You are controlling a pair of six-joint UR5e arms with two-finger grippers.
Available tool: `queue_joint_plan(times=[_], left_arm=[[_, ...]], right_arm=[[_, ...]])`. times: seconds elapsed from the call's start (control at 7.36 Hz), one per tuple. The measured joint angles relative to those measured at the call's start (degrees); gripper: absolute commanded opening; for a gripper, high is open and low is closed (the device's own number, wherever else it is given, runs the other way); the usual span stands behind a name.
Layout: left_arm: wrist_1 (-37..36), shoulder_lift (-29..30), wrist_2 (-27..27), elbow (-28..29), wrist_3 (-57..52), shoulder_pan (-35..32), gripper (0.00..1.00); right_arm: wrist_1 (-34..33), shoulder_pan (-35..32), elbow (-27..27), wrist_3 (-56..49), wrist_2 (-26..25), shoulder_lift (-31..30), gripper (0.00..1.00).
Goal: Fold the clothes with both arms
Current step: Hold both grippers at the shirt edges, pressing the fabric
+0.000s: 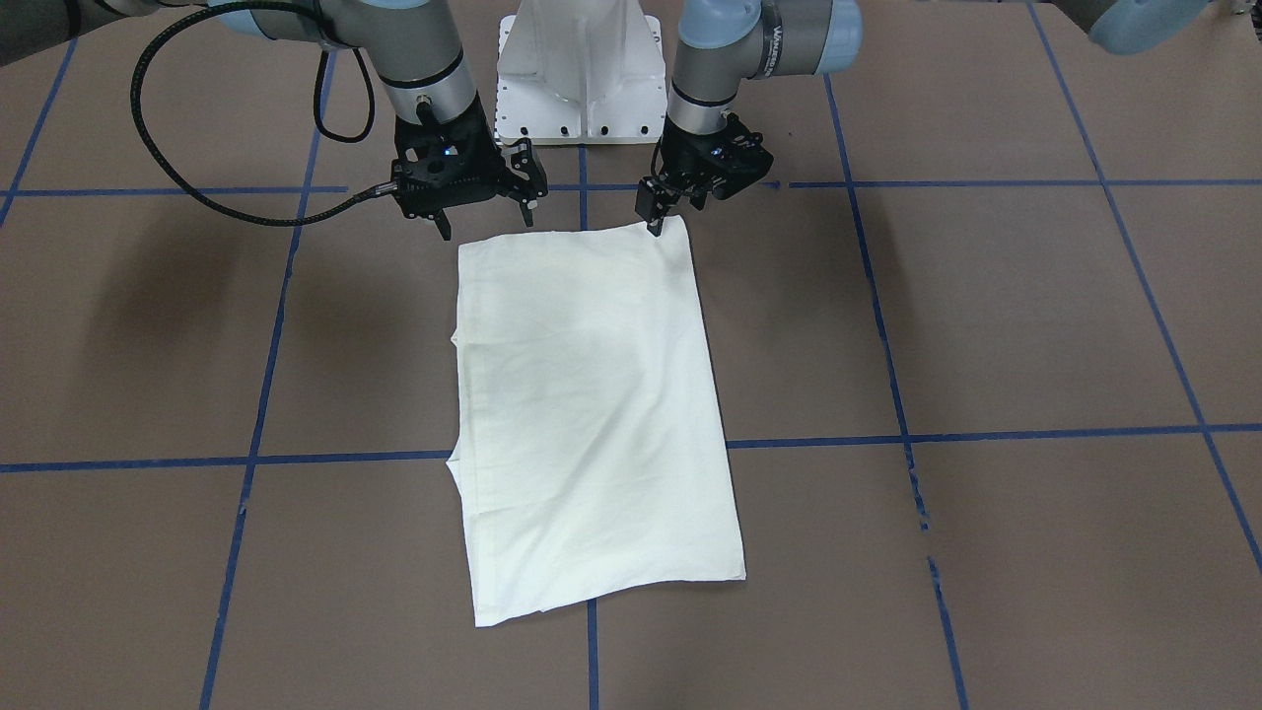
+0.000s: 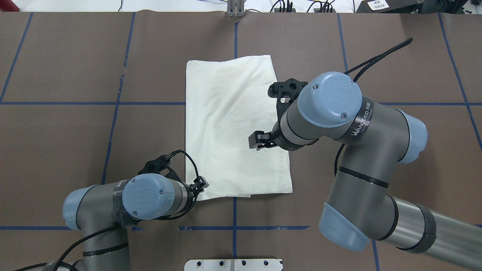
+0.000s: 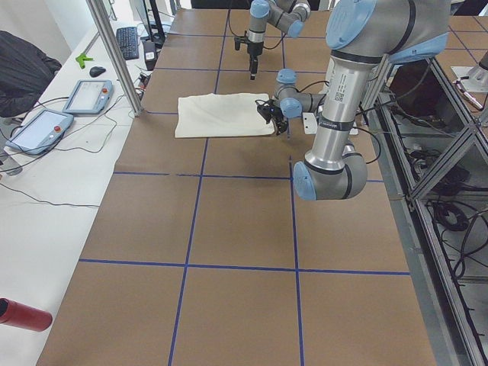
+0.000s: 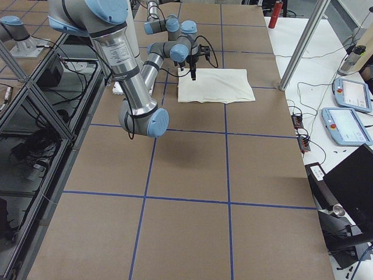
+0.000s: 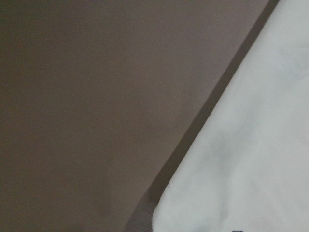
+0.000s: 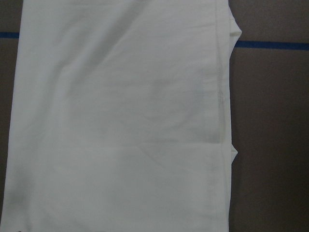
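I will next grab the cream shirt with my left gripper, at the smooth corner by the white pedestal base, to fold the shirt over on itself.
The clothes are one cream shirt point(image 1: 592, 404), folded into a long rectangle with its plain side up, flat on the brown table point(image 2: 233, 124). No print shows. My left gripper point(image 1: 680, 202) is low at the shirt's near corner on my left side point(image 2: 180, 174). It is open, and one fingertip point(image 1: 654, 228) touches that corner. The left wrist view shows only that cloth corner point(image 5: 241, 145) and bare table. My right gripper point(image 1: 485, 227) hangs open above the shirt's right edge point(image 2: 269, 114), holding nothing. Its wrist view looks down on the hemmed cloth point(image 6: 120, 121).
The white pedestal base point(image 1: 580, 74) stands just behind the shirt, between the arms. Blue tape lines point(image 1: 986, 434) cross the brown table. Teach pendants point(image 3: 84, 95) and cables lie on the white side bench beside a metal post point(image 3: 114, 53). A red cylinder point(image 3: 23, 314) lies at the near left.
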State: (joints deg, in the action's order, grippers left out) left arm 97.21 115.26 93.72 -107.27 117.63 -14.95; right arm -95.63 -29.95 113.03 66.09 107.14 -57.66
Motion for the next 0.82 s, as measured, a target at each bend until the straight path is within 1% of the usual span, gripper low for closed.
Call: queue_joint_plan(times=[0.41,0.54,0.68,0.82], left_arm=[[0.02,0.05,-0.28,1.25,-0.09,-0.3,0.75],[0.06,0.11,-0.28,1.41,-0.11,-0.33,0.69],[0.08,0.2,-0.24,1.43,-0.11,-0.34,0.59],[0.08,0.36,-0.22,1.45,-0.12,-0.34,0.53]], right_arm=[[-0.04,-0.15,0.0,0.0,0.0,-0.13,1.0],[-0.02,-0.17,0.0,0.0,0.0,-0.27,1.0],[-0.01,-0.25,0.0,-0.02,0.01,-0.39,1.0],[0.0,-0.33,0.0,-0.06,0.06,-0.47,1.0]])
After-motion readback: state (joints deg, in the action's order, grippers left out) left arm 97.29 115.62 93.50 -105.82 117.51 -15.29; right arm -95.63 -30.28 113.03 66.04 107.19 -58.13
